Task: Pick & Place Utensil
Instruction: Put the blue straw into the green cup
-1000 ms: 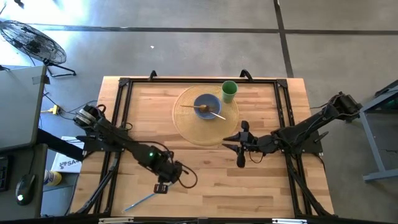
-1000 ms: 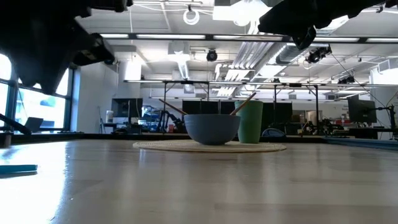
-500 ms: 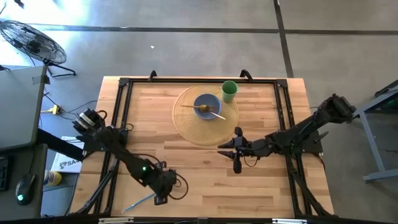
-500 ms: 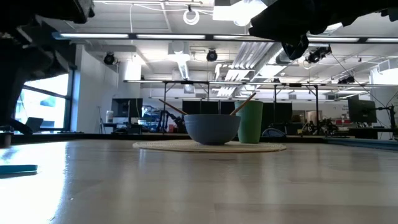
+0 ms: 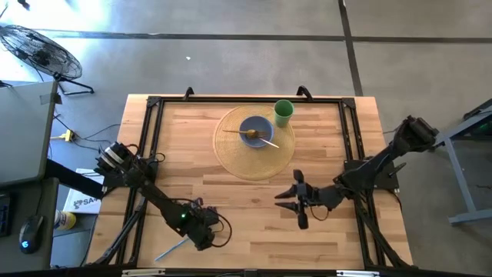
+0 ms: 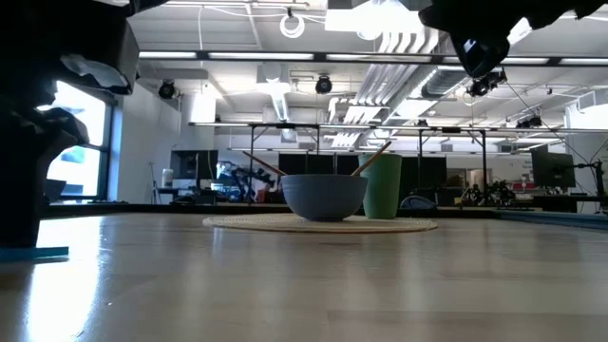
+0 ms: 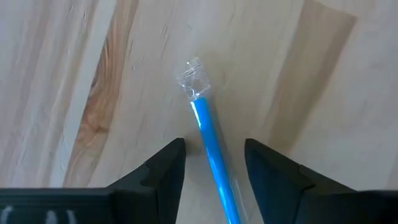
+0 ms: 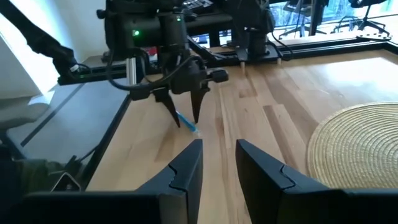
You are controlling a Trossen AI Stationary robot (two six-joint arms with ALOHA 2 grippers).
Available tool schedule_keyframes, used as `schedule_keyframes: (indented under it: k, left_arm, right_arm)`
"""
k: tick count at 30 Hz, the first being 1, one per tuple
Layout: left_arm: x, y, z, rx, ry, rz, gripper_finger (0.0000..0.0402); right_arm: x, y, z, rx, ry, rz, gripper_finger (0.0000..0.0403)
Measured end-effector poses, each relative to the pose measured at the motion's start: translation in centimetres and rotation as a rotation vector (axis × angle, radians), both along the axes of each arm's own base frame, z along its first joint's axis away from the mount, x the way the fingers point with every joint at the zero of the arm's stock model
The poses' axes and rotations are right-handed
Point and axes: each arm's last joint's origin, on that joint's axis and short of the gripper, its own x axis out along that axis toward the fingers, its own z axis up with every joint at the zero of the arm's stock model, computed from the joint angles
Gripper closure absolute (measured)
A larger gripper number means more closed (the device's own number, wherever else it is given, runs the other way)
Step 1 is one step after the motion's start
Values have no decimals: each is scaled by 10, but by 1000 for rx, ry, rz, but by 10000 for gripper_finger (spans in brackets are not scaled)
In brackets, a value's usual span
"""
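The blue utensil should stand in the green cup, so my left gripper should grab it by its blue tube (image 7: pixel 208 132) beside the utensil's clear wrapped end.
A thin blue utensil in a clear wrapper (image 7: pixel 210 137) lies flat on the wood near the table's near-left corner (image 5: pixel 172 248). My left gripper (image 7: pixel 214 144) is open and points down over the utensil's far end. One finger stands on each side of it, and neither touches it. The right wrist view shows the same from afar (image 8: pixel 185 107). In the low view the left arm (image 6: pixel 38 142) reaches down to the table beside the utensil (image 6: pixel 47 253). My right gripper (image 5: pixel 297 203) is open and hovers over the table's middle-right (image 8: pixel 219 149).
A round woven placemat (image 5: pixel 231 154) lies at the far middle of the table. On it stand a blue bowl (image 5: pixel 254 127) with wooden utensils in it and a green cup (image 5: pixel 283 112). A black frame (image 5: pixel 150 138) runs along the table's sides.
My left gripper has moved toward the near edge and come down to the table, so that its open fingers stand on either side of the blue utensil. My right gripper has drifted toward the near edge. The utensil has stayed where it was.
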Motion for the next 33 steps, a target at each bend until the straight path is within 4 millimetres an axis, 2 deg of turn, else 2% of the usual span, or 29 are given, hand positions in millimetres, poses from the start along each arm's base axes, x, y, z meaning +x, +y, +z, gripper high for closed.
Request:
schedule_keyframes:
  k: [4, 12, 14, 18, 21, 24, 28, 33]
  left_arm:
    - [-1, 1, -1, 8, 14, 42, 263]
    - [3, 15, -3, 12, 69, 124, 385]
    - [5, 18, -3, 9, 78, 123, 396]
    - [7, 20, -2, 23, 62, 78, 389]
    - [7, 20, 7, 33, 28, 44, 395]
    - [7, 25, 22, 96, -50, 25, 399]
    - [5, 29, 59, 132, -206, -17, 400]
    - [-2, 47, 105, 219, -422, -6, 400]
  right_arm:
    - [-3, 5, 0, -7, -2, 8, 313]
    - [-4, 6, 0, -2, 1, 21, 313]
    - [-4, 6, 0, 3, 3, 23, 313]
    - [-4, 6, 0, 5, 3, 23, 313]
    - [-4, 6, 0, 4, 4, 24, 313]
    - [-4, 6, -1, -6, 12, 25, 313]
    - [-4, 5, -2, -15, 22, 24, 313]
    - [-5, 4, -4, -36, 39, 0, 313]
